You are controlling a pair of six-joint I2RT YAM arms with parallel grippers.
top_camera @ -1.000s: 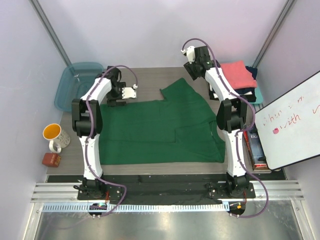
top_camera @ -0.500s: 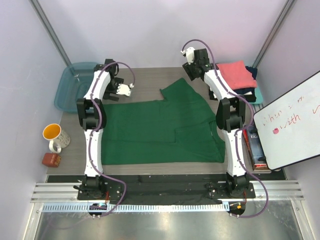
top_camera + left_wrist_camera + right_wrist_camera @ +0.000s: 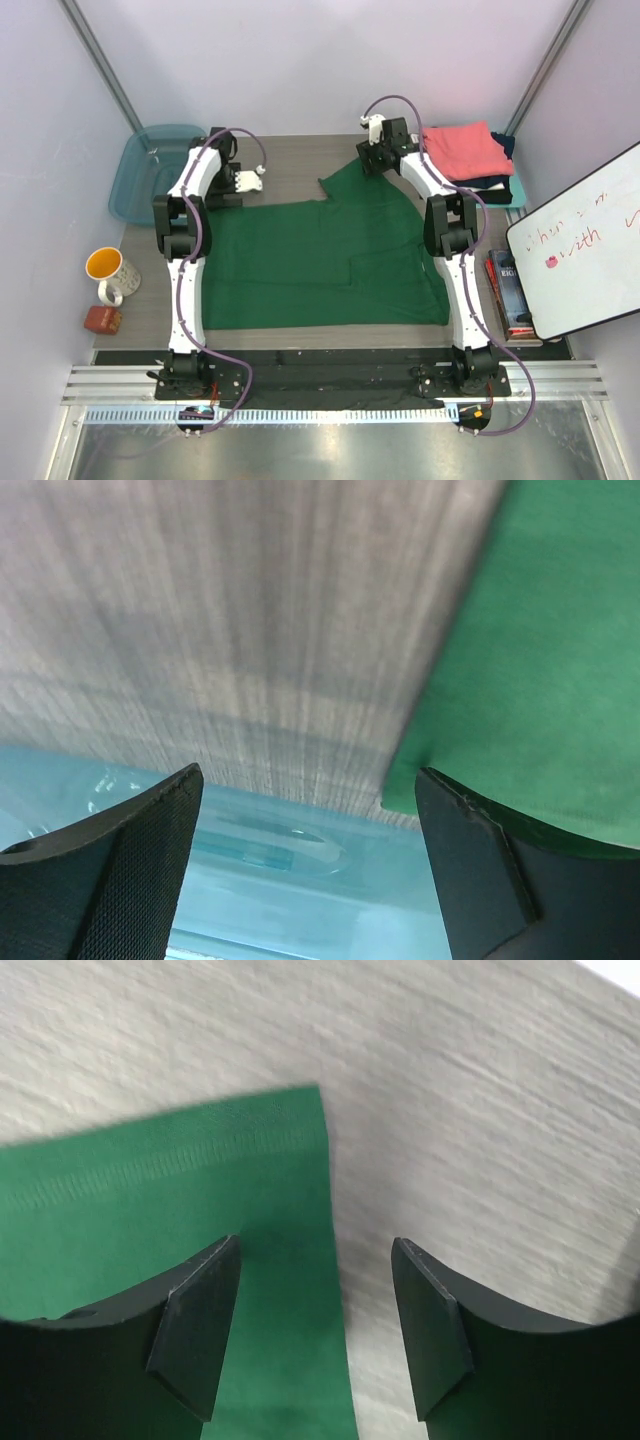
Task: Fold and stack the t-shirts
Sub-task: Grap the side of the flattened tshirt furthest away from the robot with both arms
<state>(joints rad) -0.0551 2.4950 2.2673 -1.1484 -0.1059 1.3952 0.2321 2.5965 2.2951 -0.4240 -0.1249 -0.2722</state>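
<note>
The back sleeve of the green t-shirt (image 3: 320, 255) needs to be folded over the t-shirt's body, so my right gripper should next grip the sleeve's edge near the sleeve's hem.
A dark green t-shirt (image 3: 320, 255) lies spread flat on the wooden table, one sleeve pointing to the back. My left gripper (image 3: 228, 192) hovers open at the shirt's back left corner. In the left wrist view that corner (image 3: 540, 660) lies by the right finger, and nothing sits between the jaws of the left gripper (image 3: 308, 790). My right gripper (image 3: 370, 165) is open over the back sleeve. The sleeve's edge (image 3: 180, 1180) runs between the fingers of the right gripper (image 3: 315, 1280), which are not touching it. A stack of folded t-shirts, coral-pink on top (image 3: 462, 150), sits at the back right.
A translucent teal tub (image 3: 150, 170) stands at the back left, close to my left gripper, and shows low in the left wrist view (image 3: 300, 880). A mug (image 3: 108, 268) and a small red-brown object (image 3: 102, 318) sit at the left edge. A whiteboard (image 3: 580, 245) and books (image 3: 508, 290) are on the right.
My right gripper has come down and leftward onto the back sleeve. My left gripper has shifted slightly back and left toward the shirt's corner. The shirt has not moved.
</note>
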